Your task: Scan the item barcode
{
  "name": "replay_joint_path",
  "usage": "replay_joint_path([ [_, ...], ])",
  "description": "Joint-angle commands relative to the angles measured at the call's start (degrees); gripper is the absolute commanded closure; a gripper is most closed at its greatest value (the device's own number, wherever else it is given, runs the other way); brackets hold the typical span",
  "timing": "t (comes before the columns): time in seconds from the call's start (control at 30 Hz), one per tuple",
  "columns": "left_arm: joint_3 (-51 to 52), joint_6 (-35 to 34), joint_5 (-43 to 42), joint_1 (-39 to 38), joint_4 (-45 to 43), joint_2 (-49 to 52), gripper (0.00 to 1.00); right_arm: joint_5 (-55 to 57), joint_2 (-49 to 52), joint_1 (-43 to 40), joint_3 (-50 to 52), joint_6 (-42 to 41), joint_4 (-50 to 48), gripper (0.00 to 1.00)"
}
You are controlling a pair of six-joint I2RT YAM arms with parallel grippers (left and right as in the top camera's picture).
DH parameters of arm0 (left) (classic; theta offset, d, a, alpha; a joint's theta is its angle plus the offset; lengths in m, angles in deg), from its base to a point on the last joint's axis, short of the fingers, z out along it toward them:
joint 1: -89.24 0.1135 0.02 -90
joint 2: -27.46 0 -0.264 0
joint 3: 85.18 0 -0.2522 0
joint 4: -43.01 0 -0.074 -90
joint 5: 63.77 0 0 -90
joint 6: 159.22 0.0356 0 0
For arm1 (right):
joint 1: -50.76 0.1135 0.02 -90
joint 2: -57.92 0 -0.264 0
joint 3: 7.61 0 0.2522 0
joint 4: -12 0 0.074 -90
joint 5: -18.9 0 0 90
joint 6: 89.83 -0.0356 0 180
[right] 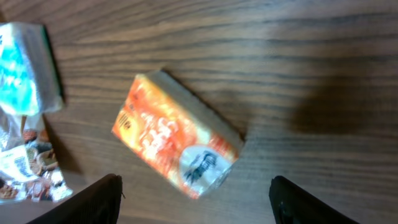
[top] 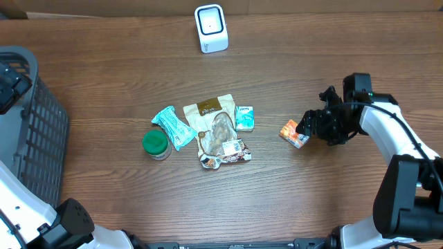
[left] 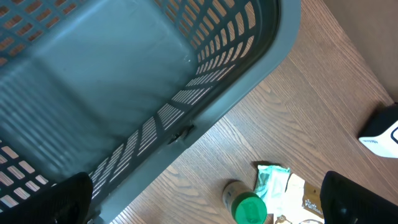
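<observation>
The barcode is to be scanned, so next my right gripper should grab the small orange box by its near end (top: 299, 140) (right: 205, 165) and leave the broad sides of the box uncovered.
A small orange box (top: 294, 133) lies on its side on the wooden table at the right, just ahead of the fingers of my right gripper (top: 309, 126). In the right wrist view the orange box (right: 177, 144) rests on the wood just ahead of the right gripper (right: 199, 205), whose dark fingers (right: 93, 199) stand wide apart on either side without touching it. No barcode shows on its visible faces. The white scanner (top: 211, 28) stands at the table's far edge. My left gripper (left: 208, 208) hangs open and empty beside the basket at the far left.
A grey slatted basket (top: 34, 131) fills the left edge, also seen as the basket (left: 205, 93) in the left wrist view. In the middle lie a green-lidded jar (top: 156, 144), a teal packet (top: 173, 126), a tan snack bag (top: 223, 144) and a small teal box (top: 244, 118).
</observation>
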Motion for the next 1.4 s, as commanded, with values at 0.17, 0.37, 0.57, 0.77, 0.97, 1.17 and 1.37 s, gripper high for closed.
replay_joint_path([
  [0.17, 0.15, 0.85, -0.37, -0.39, 0.11, -0.09, 0.00, -1.75, -0.26, -0.55, 7.76, -1.49, -9.25, 0.31],
  [0.37, 0.15, 0.85, -0.37, -0.39, 0.11, -0.09, 0.00, -1.70, -0.26, -0.55, 9.86, -4.37, -13.77, 0.49],
  [0.57, 0.15, 0.85, -0.39, -0.39, 0.11, -0.09, 0.00, -1.79, -0.26, -0.42, 9.88, -11.91, -15.19, 0.71],
  [0.77, 0.15, 0.85, -0.37, -0.39, 0.11, -0.09, 0.00, -1.75, -0.26, -0.31, 9.86, -25.94, -10.91, 0.83],
  [0.97, 0.15, 0.85, -0.37, -0.39, 0.11, -0.09, 0.00, -3.74, -0.26, -0.31, 9.86, -28.22, -9.31, 0.85],
  [1.17, 0.15, 0.85, -0.37, -0.39, 0.11, -0.09, 0.00, -3.41, -0.26, -0.31, 9.86, -19.61, -11.50, 0.75],
  [1.37, 0.15, 0.85, -0.37, -0.39, 0.11, -0.09, 0.00, -0.66, -0.26, -0.31, 10.51, -17.38, -12.46, 0.67],
])
